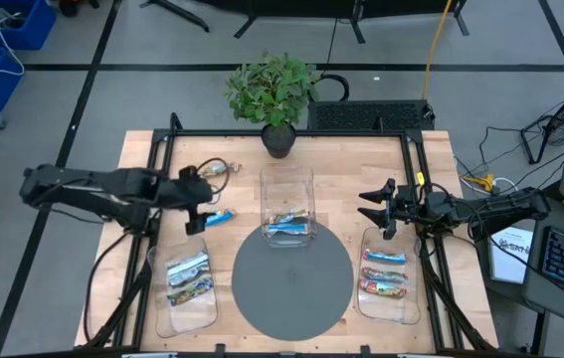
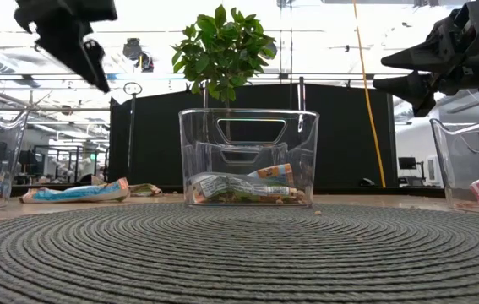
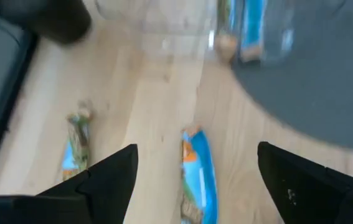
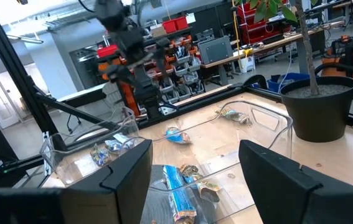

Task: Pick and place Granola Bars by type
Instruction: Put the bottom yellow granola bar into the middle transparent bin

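My left gripper is to grab the blue granola bar by its middle (image 1: 219,217) next, so it can sort the bar by type into the centre tray (image 1: 286,224).
A blue granola bar (image 1: 220,218) lies flat on the wood, seen low between my left gripper's fingers in the left wrist view (image 3: 198,177). My left gripper (image 1: 199,204) (image 3: 195,186) hangs open above it, clear of the table. A greenish bar (image 1: 224,169) (image 3: 76,143) lies farther off, near the far left. More bars lie in the centre tray (image 1: 286,224), the left tray (image 1: 188,276) and the right tray (image 1: 385,271). My right gripper (image 1: 366,206) (image 4: 195,180) is open and raised between the centre and right trays.
Three clear trays: centre (image 1: 287,182), near left (image 1: 162,308) and near right (image 1: 408,298). A round grey mat (image 1: 293,283) covers the near middle. A potted plant (image 1: 277,94) stands at the far edge. Black frame rails run along both table sides.
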